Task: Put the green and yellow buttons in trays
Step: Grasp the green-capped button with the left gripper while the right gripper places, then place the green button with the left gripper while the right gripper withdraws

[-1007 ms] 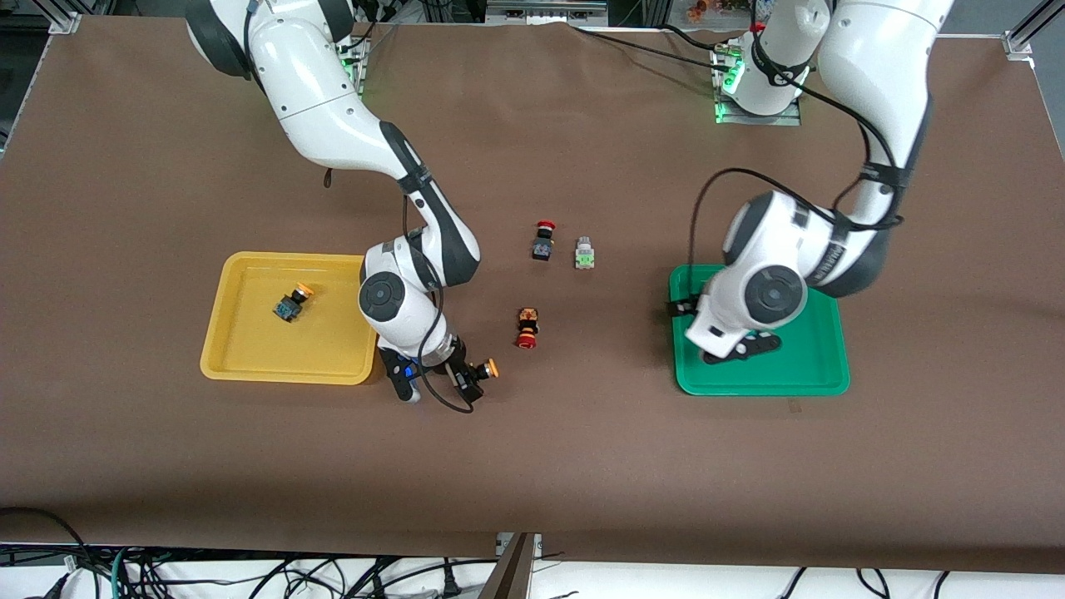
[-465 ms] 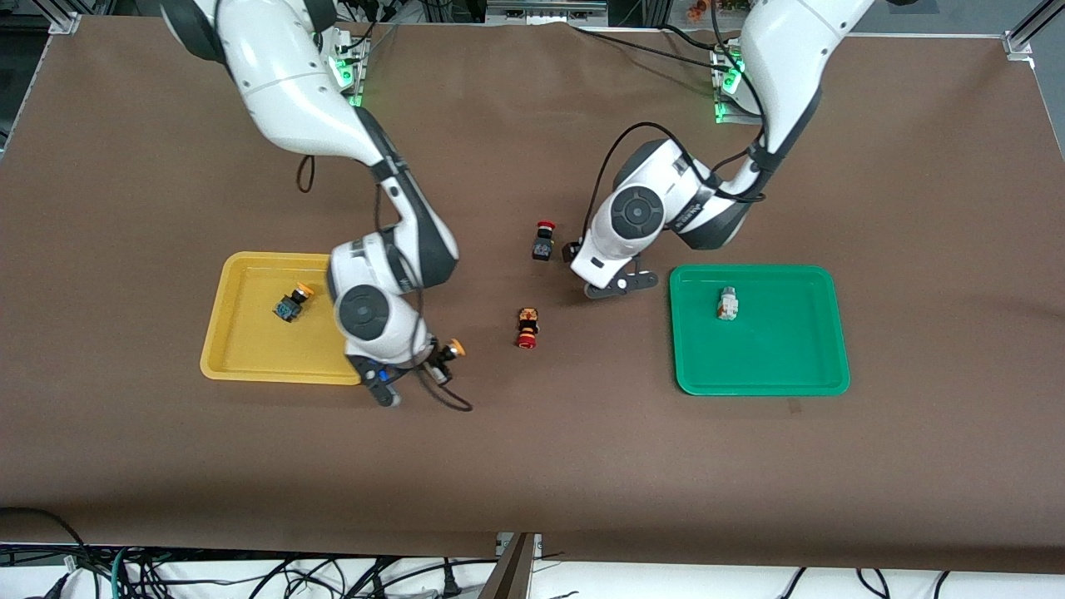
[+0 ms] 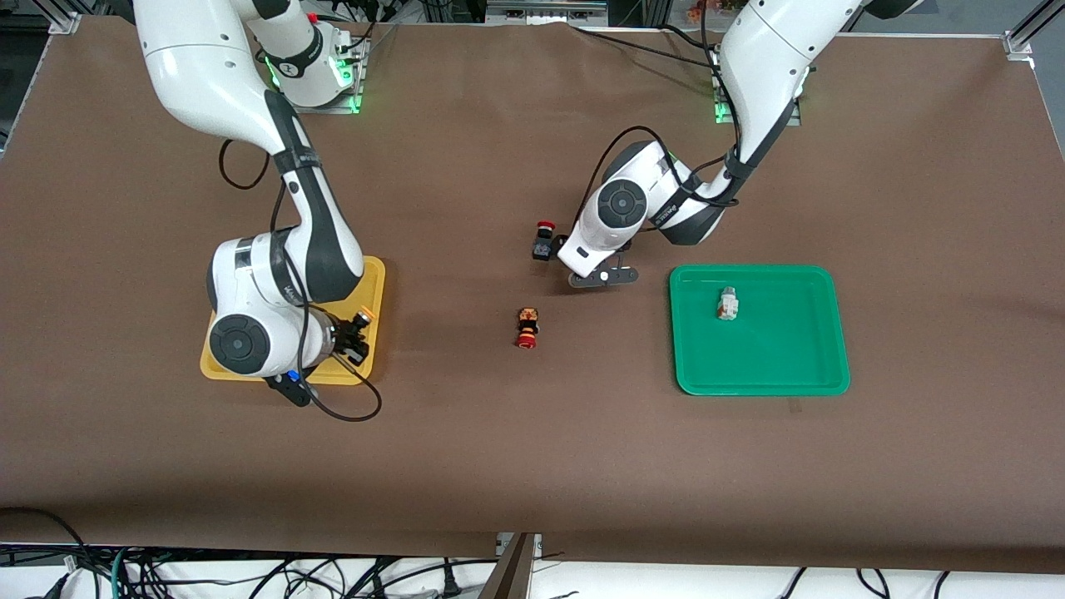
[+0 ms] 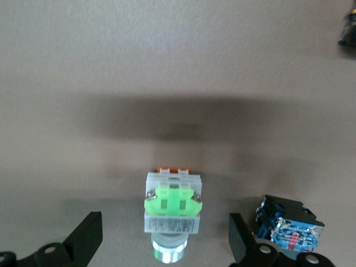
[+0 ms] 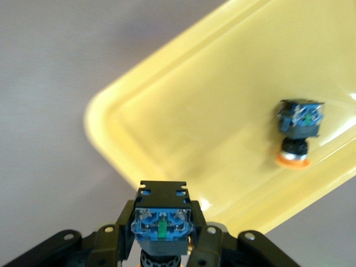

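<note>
The green block on the white-grey button (image 4: pixel 173 201) has the fingers on either side of it, so my left gripper needs to close on the block now.
My right gripper (image 3: pixel 354 331) is shut on a yellow-capped button (image 5: pixel 161 222) with a black-blue body. It holds it over the corner of the yellow tray (image 3: pixel 374 283) toward the table's middle. A second yellow-capped button (image 5: pixel 298 133) lies in that tray (image 5: pixel 194 128); the arm hides it in the front view. My left gripper (image 3: pixel 597 276) is open, low over a white-grey button with a green block (image 4: pixel 172 214), its fingers (image 4: pixel 83 239) apart on either side. That button is hidden in the front view. A white-grey button with an orange block (image 3: pixel 728 304) lies in the green tray (image 3: pixel 824 374).
A red-capped black switch (image 3: pixel 543 241) lies close beside my left gripper, and its blue-black body shows in the left wrist view (image 4: pixel 289 228). A red-capped orange-black switch (image 3: pixel 527 327) lies nearer the front camera, between the trays.
My right gripper has carried the yellow-capped button from the bare table to over the yellow tray's corner. My left gripper has left the green tray and moved over the green-block button.
</note>
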`<move>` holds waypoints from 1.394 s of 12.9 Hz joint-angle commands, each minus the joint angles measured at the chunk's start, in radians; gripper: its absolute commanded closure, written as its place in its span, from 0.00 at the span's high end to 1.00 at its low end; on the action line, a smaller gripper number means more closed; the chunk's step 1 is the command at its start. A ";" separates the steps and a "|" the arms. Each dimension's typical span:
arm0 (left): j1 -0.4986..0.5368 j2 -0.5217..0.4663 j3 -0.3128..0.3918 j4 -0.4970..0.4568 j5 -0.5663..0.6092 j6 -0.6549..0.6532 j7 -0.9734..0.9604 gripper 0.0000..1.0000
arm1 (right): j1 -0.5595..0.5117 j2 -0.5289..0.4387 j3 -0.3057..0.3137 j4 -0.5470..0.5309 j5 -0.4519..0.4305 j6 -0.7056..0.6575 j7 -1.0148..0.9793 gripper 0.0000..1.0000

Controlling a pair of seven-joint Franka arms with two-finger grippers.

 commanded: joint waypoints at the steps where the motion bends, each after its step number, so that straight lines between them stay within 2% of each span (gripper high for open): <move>1: -0.001 0.036 0.004 -0.001 0.029 0.058 0.015 0.88 | 0.013 -0.079 -0.021 -0.229 -0.025 0.099 -0.110 0.00; 2: -0.002 0.039 0.004 -0.001 0.032 0.066 0.015 0.57 | 0.011 -0.118 -0.035 -0.312 -0.025 0.156 -0.165 0.00; 3: -0.001 0.036 0.004 -0.001 0.032 0.064 0.013 0.26 | 0.011 -0.136 -0.040 -0.347 -0.025 0.170 -0.195 0.00; 4: -0.001 0.033 0.004 -0.001 0.032 0.061 0.013 0.07 | 0.011 -0.136 -0.040 -0.346 -0.022 0.169 -0.198 0.00; 5: -0.001 0.028 0.004 -0.001 0.032 0.053 0.013 0.00 | 0.010 -0.127 -0.040 -0.340 -0.016 0.174 -0.183 0.56; 6: 0.008 0.009 0.004 0.001 0.034 0.035 0.013 0.00 | 0.019 -0.124 -0.040 -0.339 -0.018 0.175 -0.178 1.00; 8: 0.048 -0.048 0.008 0.031 0.032 -0.110 0.059 0.00 | 0.014 -0.126 -0.040 -0.307 -0.021 0.169 -0.171 1.00; 10: 0.152 -0.080 0.004 0.105 0.034 -0.306 0.243 0.00 | 0.010 -0.132 -0.047 -0.258 -0.018 0.134 -0.178 1.00; 13: 0.288 -0.090 0.011 0.214 0.037 -0.488 0.545 0.00 | 0.008 -0.138 -0.119 -0.081 -0.021 -0.019 -0.210 1.00; 15: 0.393 -0.085 0.011 0.240 0.116 -0.510 0.750 0.00 | 0.010 -0.220 -0.173 -0.044 -0.024 -0.101 -0.290 1.00; 18: 0.494 -0.029 0.011 0.235 0.290 -0.427 0.895 0.02 | 0.010 -0.390 -0.247 -0.046 -0.028 -0.200 -0.364 1.00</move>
